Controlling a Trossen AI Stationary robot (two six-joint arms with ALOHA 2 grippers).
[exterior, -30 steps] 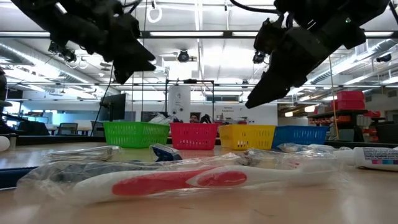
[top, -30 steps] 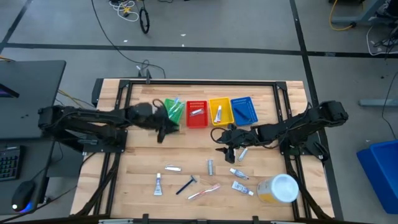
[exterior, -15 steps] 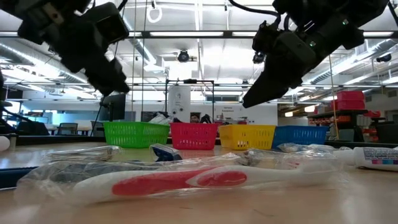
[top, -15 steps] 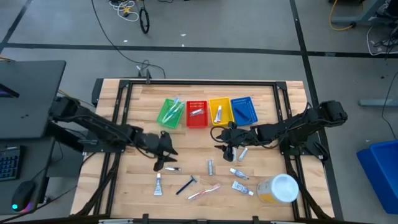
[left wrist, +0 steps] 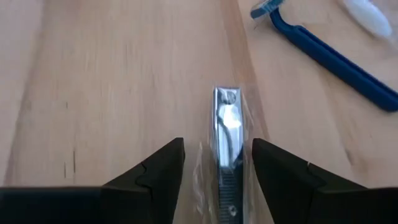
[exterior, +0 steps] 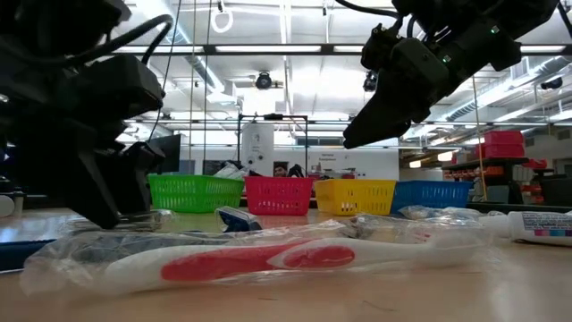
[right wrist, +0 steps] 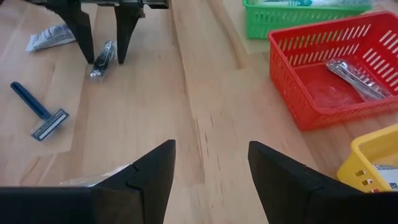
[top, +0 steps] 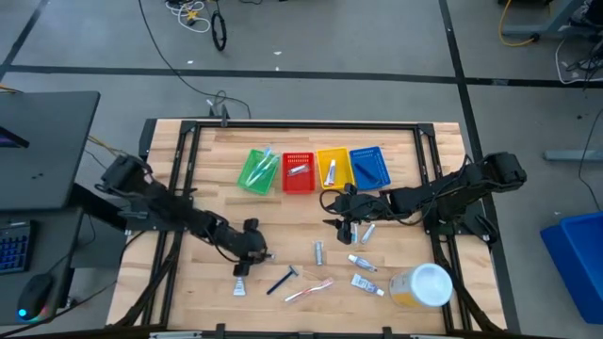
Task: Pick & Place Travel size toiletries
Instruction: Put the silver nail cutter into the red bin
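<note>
The silvery clipper needs to go in the red basket, so my left gripper needs to pick it up by its ridged half (left wrist: 230, 188) next.
A silvery clipper-like item in a clear wrapper (left wrist: 227, 130) lies flat on the wood near the table's front left (top: 261, 254). My left gripper (left wrist: 217, 146) is open and low over it, one finger on each side; it also shows in the high view (top: 252, 250) and the right wrist view (right wrist: 102, 37). My right gripper (right wrist: 211, 149) is open and empty, above the table in front of the yellow basket (top: 334, 169), as the high view shows (top: 344, 226). A dark blue razor (top: 283, 279), a pink toothbrush (top: 309, 292) and small tubes (top: 239, 279) lie along the near edge.
Green (top: 257, 170), red (top: 298, 171), yellow and blue (top: 369, 167) baskets stand in a row at the far middle; the red one holds a silvery item (right wrist: 354, 71). More tubes (top: 362, 263) lie right of centre. A white-lidded yellow jar (top: 421, 286) stands at the near right.
My left gripper has gone from the green basket toward the table's near edge and down, and now straddles the wrapped silvery item. My right gripper has stayed nearly still.
</note>
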